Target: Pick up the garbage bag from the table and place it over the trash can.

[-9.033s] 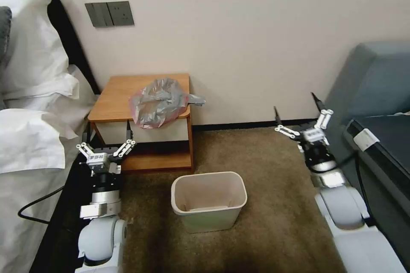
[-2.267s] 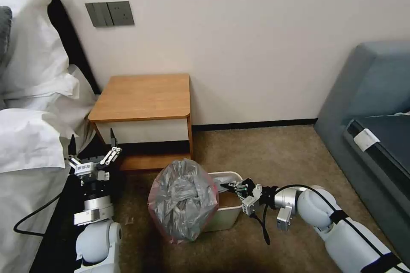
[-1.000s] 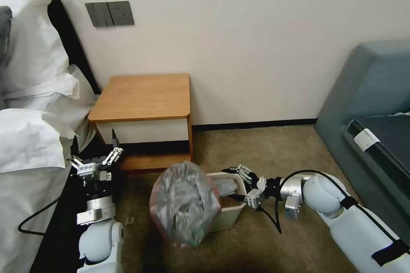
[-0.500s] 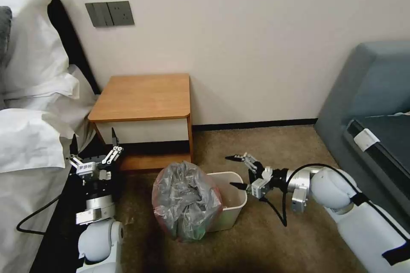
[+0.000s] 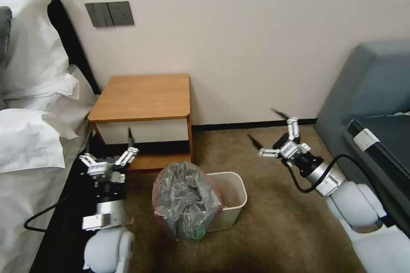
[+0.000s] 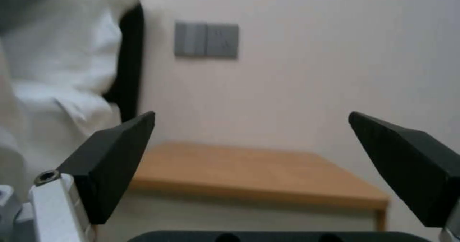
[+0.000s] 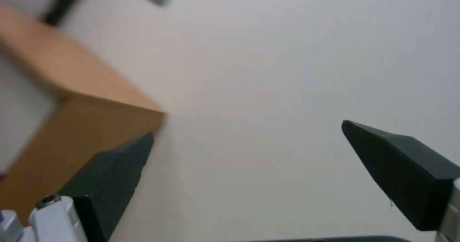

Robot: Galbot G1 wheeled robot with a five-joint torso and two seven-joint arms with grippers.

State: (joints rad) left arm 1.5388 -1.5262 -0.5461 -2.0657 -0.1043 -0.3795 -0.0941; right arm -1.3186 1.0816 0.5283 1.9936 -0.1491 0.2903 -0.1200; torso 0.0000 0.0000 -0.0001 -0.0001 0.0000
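The bag's grey film (image 5: 185,198) hangs bunched and slack over the trash can, so my left gripper needs to pinch the bag by its pinkish edge (image 5: 156,195) next.
The garbage bag (image 5: 186,202), crinkled grey film with a pinkish edge, hangs bunched over the left end of the cream trash can (image 5: 232,196) on the carpet; the can's right part stays uncovered. Behind them stands the wooden table (image 5: 143,96), its top bare. My right gripper (image 5: 265,126) is open, raised above the carpet to the right of the can and apart from the bag. My left gripper (image 5: 109,147) is open beside the bed, in front of the table's lower shelf. The left wrist view shows the left gripper (image 6: 251,145) open facing the table (image 6: 258,170); the right gripper (image 7: 247,152) is open toward the wall.
A bed with white pillows (image 5: 30,106) lines the left side, with a black cable (image 5: 40,217) at its edge. A grey sofa (image 5: 376,94) stands at the right. Brown carpet (image 5: 273,222) lies open around the can. A switch plate (image 5: 109,13) is on the wall.
My right gripper opened, let go of the bag and drew back up and to the right, away from the can. The bag settled over the can's left end. The left arm shifted slightly.
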